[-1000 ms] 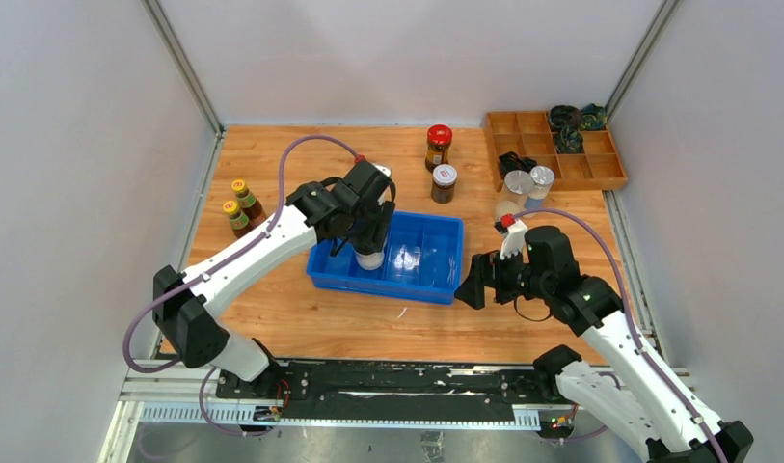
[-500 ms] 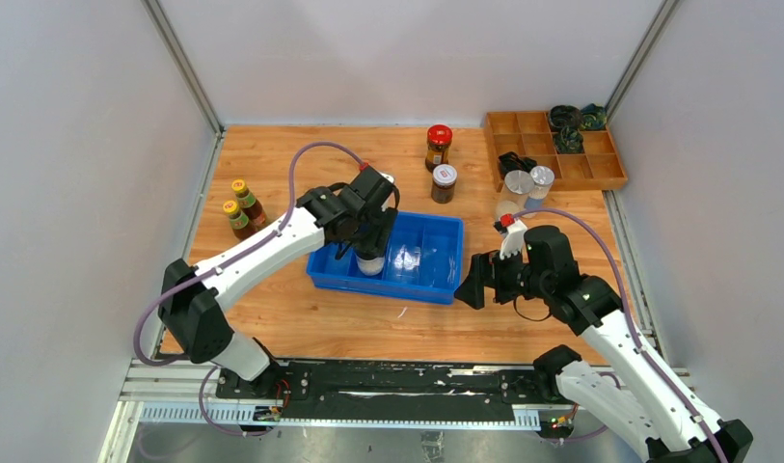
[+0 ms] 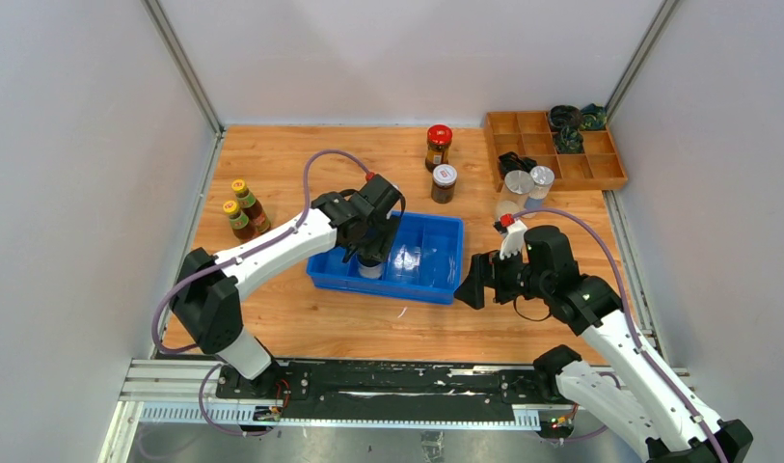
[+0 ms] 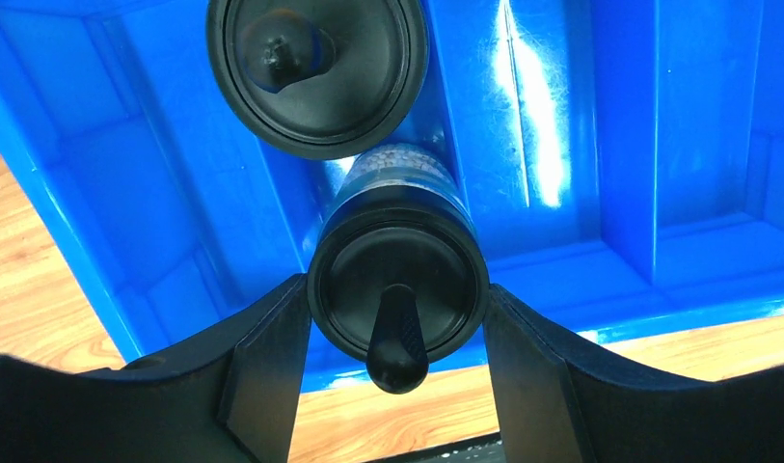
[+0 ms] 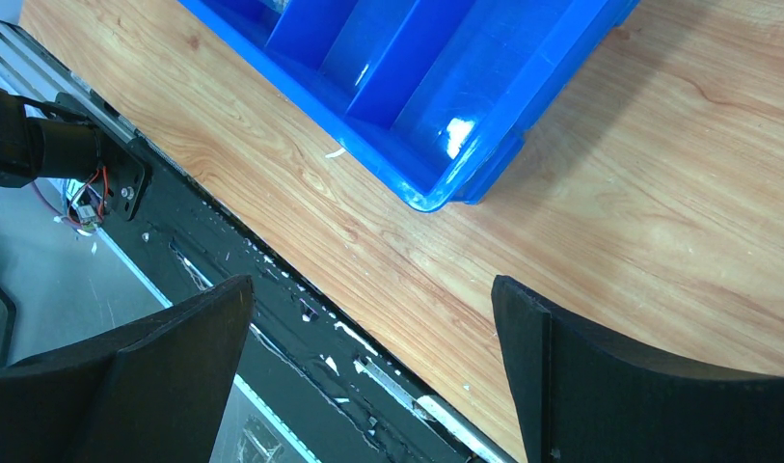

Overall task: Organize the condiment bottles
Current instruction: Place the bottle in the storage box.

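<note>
The black-lidded clear shaker is upright between two dividers and would stand in the blue bin [image 3: 436, 289], so it is time for my left gripper to open now.
My left gripper [image 3: 371, 253] is shut on a black-lidded clear shaker [image 4: 397, 294] and holds it upright inside the blue bin [image 3: 436, 289]'s second compartment from the left. A second black-lidded shaker [image 4: 315, 72] stands in the bin just behind it. Two yellow-capped sauce bottles [image 3: 243, 209] stand at the left. The red-lidded jar [image 3: 438, 147] and the white-lidded dark jar [image 3: 444, 182] stand behind the bin. Two silver-lidded jars [image 3: 528, 183] stand by the wooden tray. My right gripper [image 3: 472, 285] is open and empty, just right of the bin's front right corner [image 5: 436, 198].
A wooden compartment tray [image 3: 600, 172] with black and green coiled items sits at the back right. The black base rail [image 5: 301, 318] runs along the table's near edge. White walls close in both sides and the back.
My left gripper has lowered the shaker deeper into the bin and shifted slightly right. The right arm has not moved.
</note>
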You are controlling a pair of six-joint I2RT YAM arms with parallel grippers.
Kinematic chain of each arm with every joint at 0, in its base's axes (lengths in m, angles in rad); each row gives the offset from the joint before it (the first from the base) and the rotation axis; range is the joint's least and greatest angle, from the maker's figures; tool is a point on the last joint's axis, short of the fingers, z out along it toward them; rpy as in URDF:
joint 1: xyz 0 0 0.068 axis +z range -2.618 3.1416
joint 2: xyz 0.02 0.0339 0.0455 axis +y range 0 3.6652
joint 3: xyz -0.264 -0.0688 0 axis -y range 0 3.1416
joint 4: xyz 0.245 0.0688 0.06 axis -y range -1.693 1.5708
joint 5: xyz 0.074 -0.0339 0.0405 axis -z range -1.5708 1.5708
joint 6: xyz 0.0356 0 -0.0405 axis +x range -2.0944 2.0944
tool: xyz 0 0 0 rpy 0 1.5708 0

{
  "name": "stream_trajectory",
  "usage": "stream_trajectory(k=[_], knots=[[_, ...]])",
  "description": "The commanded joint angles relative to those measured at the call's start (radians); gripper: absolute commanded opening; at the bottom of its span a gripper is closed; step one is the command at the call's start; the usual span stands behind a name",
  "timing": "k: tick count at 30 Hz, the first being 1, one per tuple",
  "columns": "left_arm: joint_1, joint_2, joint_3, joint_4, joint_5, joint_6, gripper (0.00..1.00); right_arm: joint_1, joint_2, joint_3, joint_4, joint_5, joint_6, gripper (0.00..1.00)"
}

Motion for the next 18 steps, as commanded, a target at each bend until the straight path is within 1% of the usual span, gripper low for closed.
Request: stream_trajectory(k=[1, 4, 7, 8, 10, 13, 15, 18], knots=[[0.009, 0.013, -0.002, 0.045, 0.0, -0.005, 0.57, 0.013, 0.001, -0.011, 0.002, -0.014, -0.016, 1.0], [0.009, 0.019, -0.004, 0.045, 0.002, -0.003, 0.6, 0.013, 0.003, -0.011, 0.002, -0.016, -0.016, 1.0], [0.009, 0.016, -0.002, 0.045, 0.005, 0.001, 0.67, 0.013, 0.005, -0.01, 0.002, -0.016, -0.017, 1.0], [0.009, 0.014, -0.001, 0.044, 0.007, 0.002, 0.7, 0.013, 0.005, -0.01, 0.002, -0.015, -0.016, 1.0], [0.009, 0.009, 0.0, 0.042, 0.006, 0.003, 0.83, 0.013, 0.004, -0.009, 0.002, -0.014, -0.016, 1.0], [0.009, -0.005, 0.0, 0.034, 0.001, -0.001, 0.92, 0.013, 0.004, -0.011, 0.002, -0.014, -0.016, 1.0], [0.009, -0.016, 0.007, 0.022, -0.002, -0.002, 0.94, 0.013, 0.002, -0.011, 0.002, -0.014, -0.016, 1.0], [0.009, -0.038, 0.025, -0.007, -0.007, -0.006, 0.94, 0.013, 0.001, -0.011, 0.002, -0.013, -0.016, 1.0]])
